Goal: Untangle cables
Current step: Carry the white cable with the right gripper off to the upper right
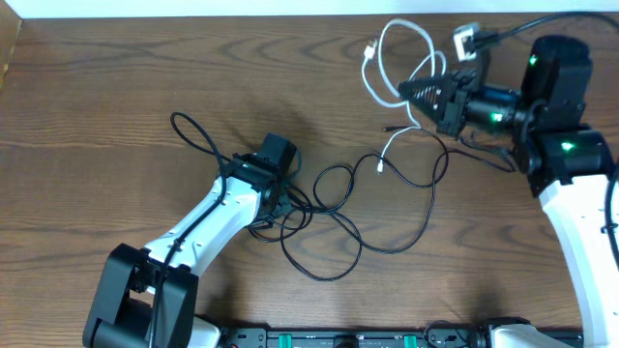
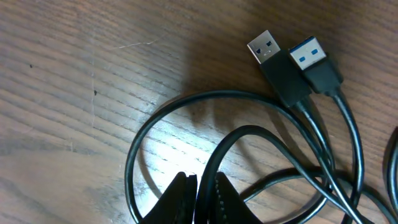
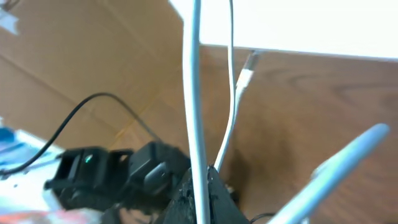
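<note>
My left gripper's fingers hold the black cable loop low over the table, where the loop would settle, so it is now time to open.
Long black cables (image 1: 334, 227) lie in tangled loops across the table's middle. My left gripper (image 1: 280, 198) is down on their left end, shut on a black cable loop (image 2: 208, 168). Two black USB plugs (image 2: 292, 65) lie just ahead of it. The white cable (image 1: 382, 63) loops at the top right, with one small plug (image 1: 382, 166) hanging down among the black loops. My right gripper (image 1: 406, 94) is shut on the white cable (image 3: 196, 99) and holds it off the table. A white plug end (image 3: 245, 74) dangles beyond the fingers.
The white block (image 1: 466, 41) by the table's far edge at the top right is the right arm's wrist camera. The right arm's own thick black wire (image 1: 542, 24) runs off the top right corner. The left arm's base (image 1: 135, 300) stands at the front left.
</note>
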Motion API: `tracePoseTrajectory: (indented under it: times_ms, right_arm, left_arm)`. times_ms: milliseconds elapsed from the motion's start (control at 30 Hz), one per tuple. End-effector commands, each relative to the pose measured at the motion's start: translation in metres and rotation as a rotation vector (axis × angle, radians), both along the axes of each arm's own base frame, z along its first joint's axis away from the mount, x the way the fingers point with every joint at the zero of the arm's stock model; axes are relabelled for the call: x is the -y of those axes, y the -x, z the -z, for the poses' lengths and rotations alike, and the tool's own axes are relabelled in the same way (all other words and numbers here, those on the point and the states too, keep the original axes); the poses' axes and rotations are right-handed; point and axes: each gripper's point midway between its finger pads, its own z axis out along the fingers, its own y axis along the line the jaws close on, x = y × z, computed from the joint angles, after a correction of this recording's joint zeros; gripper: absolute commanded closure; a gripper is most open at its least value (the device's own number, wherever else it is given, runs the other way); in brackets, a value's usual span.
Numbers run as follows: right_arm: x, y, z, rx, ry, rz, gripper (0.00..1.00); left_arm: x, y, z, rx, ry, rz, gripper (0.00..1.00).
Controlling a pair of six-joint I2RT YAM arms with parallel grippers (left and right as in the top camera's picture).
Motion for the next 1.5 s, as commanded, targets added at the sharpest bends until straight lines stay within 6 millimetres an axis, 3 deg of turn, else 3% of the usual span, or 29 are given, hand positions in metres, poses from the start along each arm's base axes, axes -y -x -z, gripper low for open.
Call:
tracePoseTrajectory:
  times_ms: [0, 100, 167, 233, 333, 400, 467, 500, 633, 833, 933, 1200, 1467]
  right_arm:
    - [0.023, -0.020, -0.020, 0.105, 0.100, 0.173, 0.99]
    - [0.040, -0.034, -0.025, 0.169, 0.187, 0.279, 0.99]
    - [0.062, -0.050, -0.029, 0.231, 0.278, 0.409, 0.99]
    - [0.088, -0.064, -0.031, 0.265, 0.360, 0.557, 0.99]
    - [0.120, -0.075, -0.033, 0.287, 0.457, 0.726, 0.99]
    - [0.133, -0.077, -0.034, 0.308, 0.515, 0.784, 0.99]
    - [0.144, -0.079, -0.034, 0.314, 0.559, 0.834, 0.99]
    - [0.156, -0.081, -0.030, 0.296, 0.585, 0.881, 0.99]
    - [0.176, -0.083, -0.013, 0.233, 0.631, 0.917, 0.99]
    - [0.221, -0.089, 0.024, 0.095, 0.693, 0.978, 0.99]
    - [0.261, -0.093, 0.054, -0.020, 0.693, 1.056, 0.99]
    - [0.335, -0.085, 0.113, -0.275, 0.620, 1.235, 0.99]
    - [0.378, -0.070, 0.173, -0.474, 0.638, 1.285, 0.96]
  left_arm:
    - [-0.003, 0.004, 0.005, -0.019, -0.010, -0.006, 0.86]
    - [-0.003, 0.004, 0.005, -0.020, -0.011, -0.006, 0.86]
    - [-0.003, 0.004, 0.005, -0.019, -0.010, -0.006, 0.83]
    - [-0.003, 0.004, 0.005, -0.019, -0.011, -0.006, 0.74]
    - [-0.003, 0.004, 0.005, -0.020, -0.011, -0.006, 0.72]
    - [-0.003, 0.004, 0.005, -0.020, -0.011, -0.006, 0.59]
    - [-0.003, 0.004, 0.005, -0.020, -0.011, -0.006, 0.53]
    - [-0.003, 0.004, 0.005, -0.020, -0.011, -0.006, 0.36]
    - [-0.003, 0.004, 0.005, -0.020, -0.011, -0.006, 0.04]
    - [-0.003, 0.004, 0.005, -0.019, -0.011, -0.006, 0.02]
    - [-0.003, 0.004, 0.005, -0.019, -0.011, -0.006, 0.02]
    - [-0.003, 0.004, 0.005, -0.020, -0.011, -0.006, 0.02]
    - [-0.003, 0.004, 0.005, -0.020, -0.011, -0.006, 0.01]
